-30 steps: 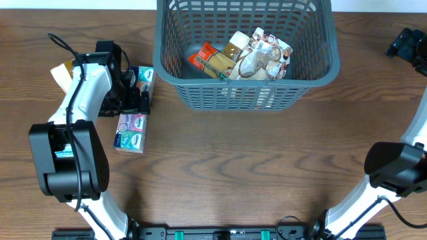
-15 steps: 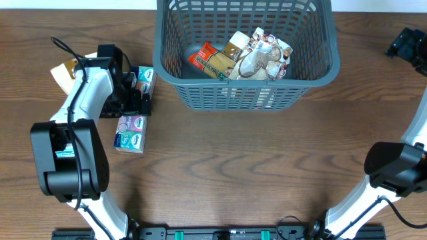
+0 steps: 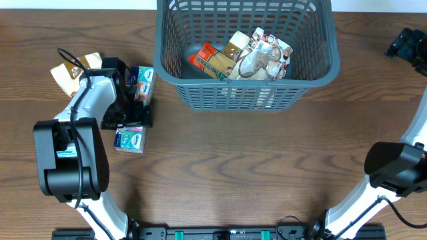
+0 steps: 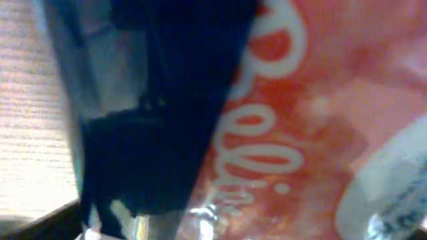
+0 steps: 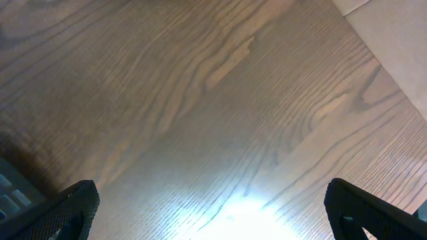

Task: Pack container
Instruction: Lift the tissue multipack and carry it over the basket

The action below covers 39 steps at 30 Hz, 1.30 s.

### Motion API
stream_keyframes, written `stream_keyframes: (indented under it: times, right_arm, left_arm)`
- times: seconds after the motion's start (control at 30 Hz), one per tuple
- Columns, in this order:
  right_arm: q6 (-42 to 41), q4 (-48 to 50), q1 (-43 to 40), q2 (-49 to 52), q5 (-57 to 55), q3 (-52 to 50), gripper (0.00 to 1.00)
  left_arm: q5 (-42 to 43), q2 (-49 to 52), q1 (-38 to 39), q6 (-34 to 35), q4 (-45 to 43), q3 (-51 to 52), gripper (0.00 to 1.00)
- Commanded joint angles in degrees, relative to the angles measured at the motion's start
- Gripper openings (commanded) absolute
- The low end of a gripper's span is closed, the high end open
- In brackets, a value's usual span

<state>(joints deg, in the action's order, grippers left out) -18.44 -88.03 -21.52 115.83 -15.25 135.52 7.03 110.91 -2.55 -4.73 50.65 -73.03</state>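
Observation:
Both fingers reach down on either side of the tissue pack, low by the tabletop, so it is time now for my left gripper to close on it.
The container (image 3: 175, 83), a dark grey-blue lattice basket, stands at the back centre. It holds an orange packet (image 3: 208, 60) and a white and brown bag (image 3: 263, 53). My left gripper (image 3: 128, 122) is low over the middle of a long pink and teal tissue pack (image 3: 131, 139) left of the basket, its jaws spread across the pack's width. The left wrist view is filled by that blurred pink pack (image 4: 313, 100) and one dark finger (image 4: 160, 100). My right gripper (image 3: 407, 43) is open and empty at the far right, over bare wood (image 5: 213, 100).
The upper end of the same tissue pack (image 3: 144, 83) lies between the left arm and the basket. A tan and brown packet (image 3: 69, 73) lies at the far left. The table's edge and pale floor (image 5: 400, 40) show in the right wrist view.
My left gripper has moved toward the table's front, along the one long tissue pack, now covering its middle. The right arm has not moved.

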Motion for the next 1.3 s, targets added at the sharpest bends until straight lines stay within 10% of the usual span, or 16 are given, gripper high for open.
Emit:
stream_keyframes:
  times: [0.0,0.13,0.23,0.73,1.27]
  right_arm:
    - [-0.63,-0.07,-0.2,-0.31,-0.83,-0.22,0.99]
    - [-0.61,-0.07,-0.2,-0.31,-0.83,-0.22,0.99]
    - [-0.61,-0.07,-0.2,-0.31,-0.83,-0.22,0.99]
    - [-0.61,-0.07,-0.2,-0.31,-0.83,-0.22,0.99]
    - [-0.61,-0.07,-0.2,-0.31,-0.83,-0.22,0.99]
  left_arm:
    - [0.09,0.7,-0.28,-0.74,-0.15,0.22,0.66]
    - [0.09,0.7,-0.28,-0.57,-0.79,0.22,0.42]
    - [0.07,0.7,-0.28,-0.57,-1.29,0.22,0.06]
    - [-0.81,-2.84,-1.31,5.97,-3.19,-0.7,0.06]
    - [-2.47,-32.85,-8.96,13.31,-3.8,-1.51,0.06]
